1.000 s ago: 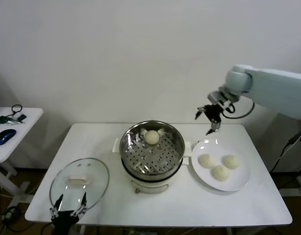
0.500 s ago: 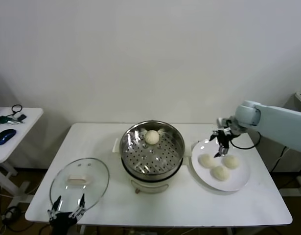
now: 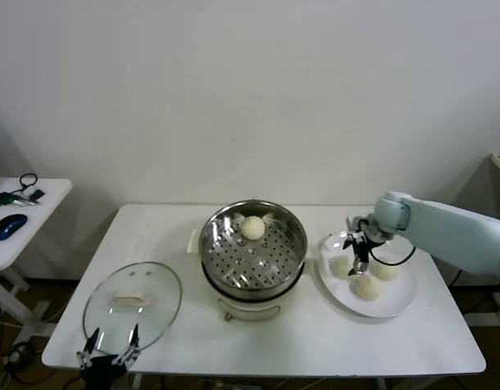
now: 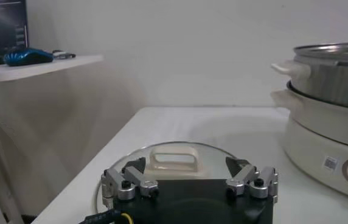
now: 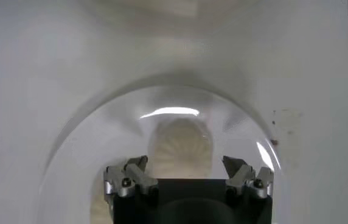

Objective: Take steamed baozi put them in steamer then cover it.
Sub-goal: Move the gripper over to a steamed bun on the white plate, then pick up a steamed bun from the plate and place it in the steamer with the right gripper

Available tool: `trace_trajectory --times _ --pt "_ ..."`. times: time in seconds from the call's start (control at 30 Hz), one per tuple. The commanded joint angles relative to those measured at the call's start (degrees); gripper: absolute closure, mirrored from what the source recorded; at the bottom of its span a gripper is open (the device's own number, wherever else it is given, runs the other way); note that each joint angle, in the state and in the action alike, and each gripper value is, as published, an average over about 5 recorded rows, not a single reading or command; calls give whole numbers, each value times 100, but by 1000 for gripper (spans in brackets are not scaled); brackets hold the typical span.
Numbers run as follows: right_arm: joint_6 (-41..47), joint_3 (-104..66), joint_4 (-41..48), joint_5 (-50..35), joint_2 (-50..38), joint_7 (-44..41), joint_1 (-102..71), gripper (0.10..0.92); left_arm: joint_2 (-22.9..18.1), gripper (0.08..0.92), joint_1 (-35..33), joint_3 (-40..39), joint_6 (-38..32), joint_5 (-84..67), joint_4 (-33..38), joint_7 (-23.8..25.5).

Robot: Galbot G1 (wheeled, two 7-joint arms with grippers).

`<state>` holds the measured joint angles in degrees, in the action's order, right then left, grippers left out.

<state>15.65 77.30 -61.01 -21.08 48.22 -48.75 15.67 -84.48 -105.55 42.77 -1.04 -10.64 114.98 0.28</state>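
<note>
I should next grab the baozi by its rounded sides with my right gripper, to fill the steamer's tray.
The steamer stands mid-table with one baozi at the back of its perforated tray. Three baozi lie on a white plate to its right: one on the left, one in front, one on the right. My right gripper is open, low over the plate beside the left bun; in the right wrist view a baozi sits between its spread fingers. The glass cover lies at the table's front left. My left gripper is open, parked just off the front edge by the cover.
A side table at far left holds a blue mouse and hand tools. The steamer's wall rises to one side in the left wrist view. Bare table top lies in front of the steamer and plate.
My right gripper came down from high behind the plate to just over the left bun. The left arm and all buns have stayed put.
</note>
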Motion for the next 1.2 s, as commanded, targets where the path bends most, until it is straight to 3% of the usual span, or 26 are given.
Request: trace_trajectory --times 0.03,0.5,0.67,0.93,1.2 --pt "95 -322 290 195 181 49 -415 205 10 177 9 7 -5 -5 -27 -4" --pt "84 -530 364 233 176 -24 -402 404 5 177 53 9 2 -8 -18 -5" --pt "-16 -188 53 -76 14 -251 252 420 17 177 64 10 12 -8 -4 -4" --pt "-174 1298 -794 -1419 73 -655 2997 410 61 177 122 -24 27 -7 -31 -1" --pt "211 1666 -1730 -2845 882 -500 4694 406 108 177 153 -58 39 -7 -39 -2"
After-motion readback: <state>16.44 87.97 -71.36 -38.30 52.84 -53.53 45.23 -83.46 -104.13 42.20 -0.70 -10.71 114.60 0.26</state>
